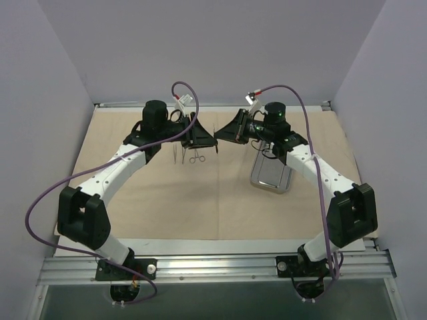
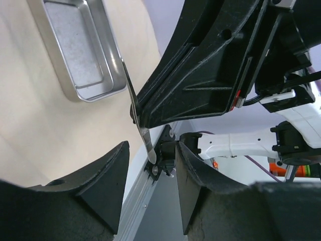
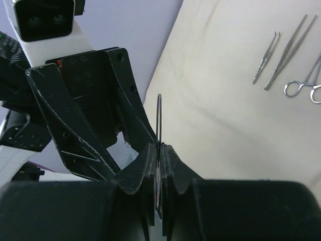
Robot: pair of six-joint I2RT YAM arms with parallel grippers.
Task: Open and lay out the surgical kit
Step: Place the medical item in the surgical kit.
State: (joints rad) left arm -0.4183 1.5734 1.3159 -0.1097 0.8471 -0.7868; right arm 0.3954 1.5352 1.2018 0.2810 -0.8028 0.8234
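I will next grip the thin metal instrument with my left gripper by the instrument's end facing it, which my right gripper leaves free. Then I can lay the instrument out.
The beige cloth wrap (image 1: 167,200) lies spread flat over the table. The steel tray (image 1: 270,175) sits on it at the right, and shows in the left wrist view (image 2: 80,55). Thin metal instruments (image 1: 188,156) lie on the cloth left of centre; in the right wrist view they are tweezers (image 3: 288,47) and ring-handled scissors (image 3: 301,88). My right gripper (image 1: 220,134) (image 3: 159,148) is shut on a thin metal instrument (image 3: 159,115), held above the cloth. My left gripper (image 1: 212,141) (image 2: 152,150) is open, facing it, with the instrument's tip (image 2: 143,133) between its fingers.
The cloth's front edge (image 1: 213,239) ends short of the aluminium rail (image 1: 213,267) at the arm bases. White walls enclose the table on the left, right and back. Purple cables (image 1: 40,200) loop off both arms.
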